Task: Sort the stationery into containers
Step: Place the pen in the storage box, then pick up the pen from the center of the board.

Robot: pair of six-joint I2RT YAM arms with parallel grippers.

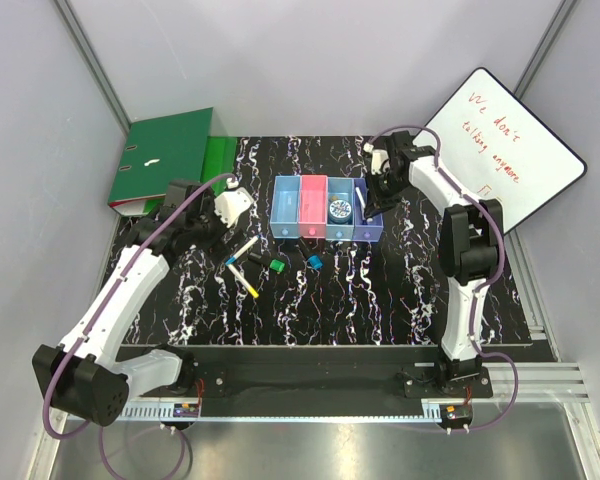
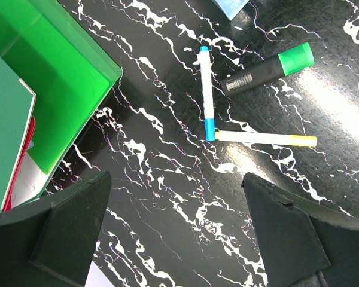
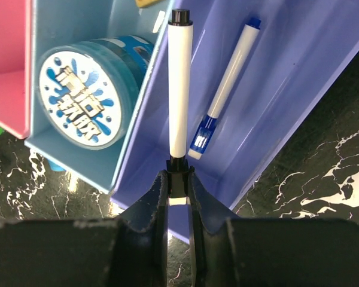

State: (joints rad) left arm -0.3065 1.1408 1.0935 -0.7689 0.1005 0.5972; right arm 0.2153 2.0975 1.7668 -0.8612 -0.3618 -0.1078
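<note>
My right gripper holds my white marker (image 3: 180,89) between the purple bin's sides and should open now. The white marker would end up inside that bin beside the blue-capped marker.
Four joined containers stand at the table's back middle: light blue (image 1: 287,207), pink (image 1: 312,205), blue (image 1: 330,232), purple (image 1: 373,232). A round lidded jar (image 3: 84,98) lies in the blue one. My right gripper (image 3: 178,179) is shut on the black end of a white marker (image 3: 180,89), held over the purple bin (image 3: 299,89). A blue-capped marker (image 3: 227,84) lies in that bin. My left gripper (image 2: 176,227) hangs open above bare table. Beyond it lie a blue-capped marker (image 2: 207,89), a yellow-capped marker (image 2: 263,139) and a black highlighter with a green cap (image 2: 266,69).
Green ring binders (image 1: 165,160) lie at the back left, close to my left gripper (image 1: 230,205). A whiteboard with red writing (image 1: 500,150) leans at the back right. Black highlighters with green (image 1: 277,266) and blue (image 1: 314,262) caps lie in front of the bins.
</note>
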